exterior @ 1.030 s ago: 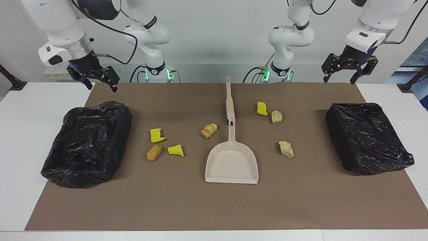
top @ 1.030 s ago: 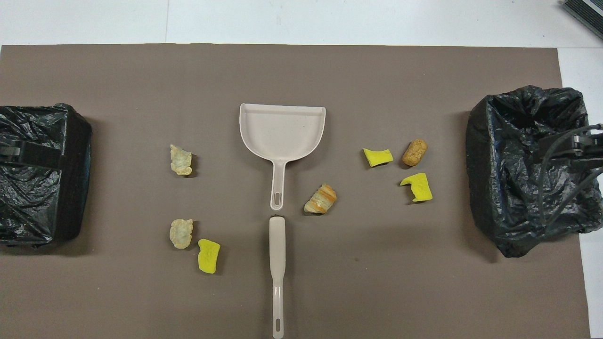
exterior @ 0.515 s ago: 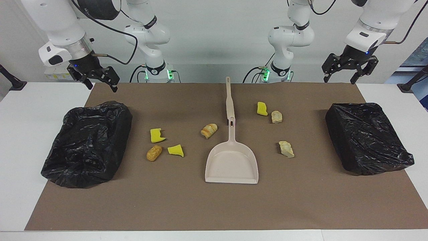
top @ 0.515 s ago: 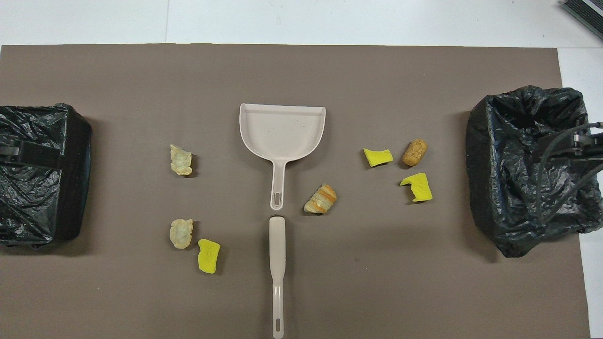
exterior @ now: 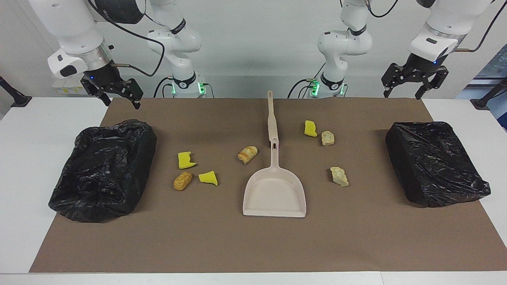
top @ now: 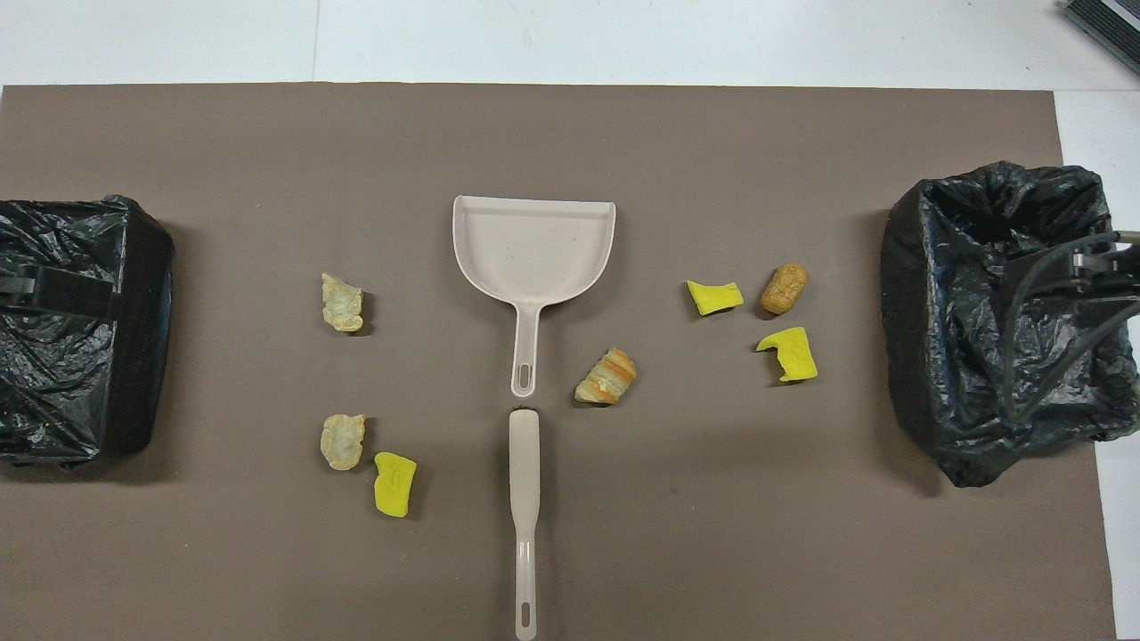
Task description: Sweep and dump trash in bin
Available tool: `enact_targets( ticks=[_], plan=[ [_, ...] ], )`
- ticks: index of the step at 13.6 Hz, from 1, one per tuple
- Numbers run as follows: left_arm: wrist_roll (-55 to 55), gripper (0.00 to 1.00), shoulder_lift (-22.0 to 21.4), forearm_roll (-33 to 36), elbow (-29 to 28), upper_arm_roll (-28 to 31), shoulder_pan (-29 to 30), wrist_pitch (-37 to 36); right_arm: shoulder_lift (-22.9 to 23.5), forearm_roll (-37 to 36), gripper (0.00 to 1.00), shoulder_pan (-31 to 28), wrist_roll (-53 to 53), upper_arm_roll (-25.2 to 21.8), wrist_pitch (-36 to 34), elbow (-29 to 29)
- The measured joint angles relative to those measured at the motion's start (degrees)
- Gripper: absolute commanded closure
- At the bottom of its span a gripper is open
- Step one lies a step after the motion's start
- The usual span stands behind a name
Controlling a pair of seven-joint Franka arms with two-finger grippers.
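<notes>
My right gripper needs to grab the beige dustpan by its slim handle (top: 525, 344) next, because its wide scoop spreads far beyond what my fingers can span.
The trash lies scattered on the brown mat (exterior: 253, 245). It is three yellow sponge scraps (exterior: 185, 160) (exterior: 208, 178) (exterior: 310, 128), a brown lump (exterior: 182, 180), a bread-like piece (exterior: 248, 154) and two pale chunks (exterior: 327, 138) (exterior: 339, 176). One black-bagged bin (exterior: 103, 170) with an open top sits at the right arm's end. Another bin (exterior: 435, 162) sits at the left arm's end. My right gripper (exterior: 121, 103) hangs open, high over the first bin. High over the second bin, my left gripper (exterior: 401, 95) is open too. Neither holds anything.
A beige dustpan (exterior: 274, 192) lies mid-mat with its handle pointing toward the robots. In line with that handle and nearer to the robots lies a beige brush (exterior: 271, 118). White tabletop (exterior: 23, 158) borders the mat.
The right gripper has drifted slightly toward the table's middle, and the left gripper has edged up a little. Nothing on the mat has moved.
</notes>
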Motion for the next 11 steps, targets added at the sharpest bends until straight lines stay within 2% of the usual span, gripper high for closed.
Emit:
enact_targets(
  ticks=[7, 11],
  plan=[
    [0.0, 0.0, 0.0, 0.0, 0.0, 0.0, 0.0, 0.0, 5.0, 0.0, 0.0, 1.2, 0.1, 3.4, 4.1, 0.1],
    [0.1, 0.0, 0.0, -0.1, 0.0, -0.5, 0.0, 0.1, 9.0, 0.0, 0.0, 6.3, 5.1, 3.8, 8.1, 0.2]
  ],
)
